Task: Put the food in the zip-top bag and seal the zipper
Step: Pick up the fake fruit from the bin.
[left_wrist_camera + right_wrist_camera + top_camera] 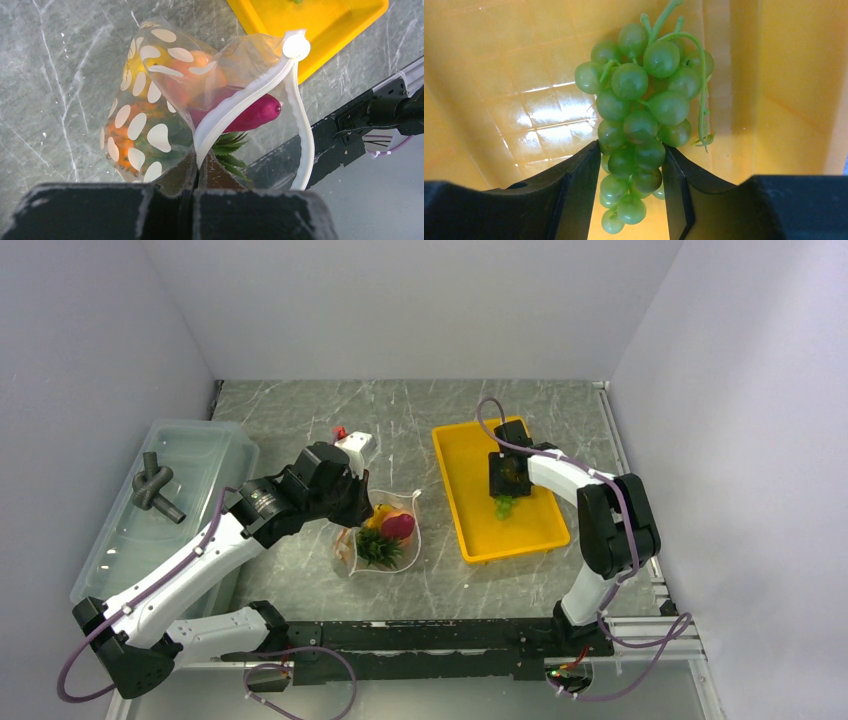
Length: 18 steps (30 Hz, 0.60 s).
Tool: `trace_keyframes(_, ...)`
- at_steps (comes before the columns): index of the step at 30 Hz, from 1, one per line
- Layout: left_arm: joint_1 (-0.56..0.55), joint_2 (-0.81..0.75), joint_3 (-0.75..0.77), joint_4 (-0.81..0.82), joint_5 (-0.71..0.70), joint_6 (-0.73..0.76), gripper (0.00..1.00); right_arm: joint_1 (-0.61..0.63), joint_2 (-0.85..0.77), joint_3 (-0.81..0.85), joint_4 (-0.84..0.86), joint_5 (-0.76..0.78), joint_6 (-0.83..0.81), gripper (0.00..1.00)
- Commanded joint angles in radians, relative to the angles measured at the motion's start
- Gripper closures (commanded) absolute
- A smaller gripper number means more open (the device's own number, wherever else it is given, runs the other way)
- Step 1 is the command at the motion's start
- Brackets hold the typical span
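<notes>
The stem end of the grape bunch should stay free to enter the bag's opening first, so my right gripper will next grab the green grape bunch (644, 100) across its narrower part.
The clear dotted zip-top bag (392, 536) lies mid-table, mouth open. Inside it are the orange pineapple (125, 145) with its green crown (378, 547), the peach-coloured fruit (192, 62) and the dark red-purple piece (255, 114). My left gripper (201, 167) is shut on the whitish zipper (235, 112) at the bag's mouth; in the top view this gripper (350, 508) sits at the bag's left edge. My right gripper (631, 170) is inside the yellow tray (470, 490), its fingers open on both sides of the green grape bunch (644, 100), which also shows in the top view (505, 505).
A translucent lidded bin (190, 465) stands at the left with a dark grey pipe-like piece (155, 490) on it. A black rail (420, 635) runs along the near edge. Grey walls close in left, back and right.
</notes>
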State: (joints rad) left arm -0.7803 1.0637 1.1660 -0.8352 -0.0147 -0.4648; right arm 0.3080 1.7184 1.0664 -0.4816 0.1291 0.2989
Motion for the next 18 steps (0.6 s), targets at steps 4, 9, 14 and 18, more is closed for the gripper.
trace_keyframes(4,0.0,-0.019,0.016,0.022,0.02,-0.012,1.0,-0.001,0.021,-0.014,0.044,-0.013,0.019,0.57)
trace_keyframes(9,0.001,-0.02,0.018,0.02,0.018,-0.011,1.0,-0.001,0.022,-0.017,0.047,-0.024,0.02,0.73)
trace_keyframes(14,0.001,-0.021,0.016,0.019,0.018,-0.011,1.0,-0.001,-0.023,-0.018,0.04,-0.02,0.022,0.86)
trace_keyframes(18,0.001,-0.018,0.018,0.021,0.018,-0.01,1.0,-0.001,-0.079,-0.01,0.019,-0.01,0.017,0.91)
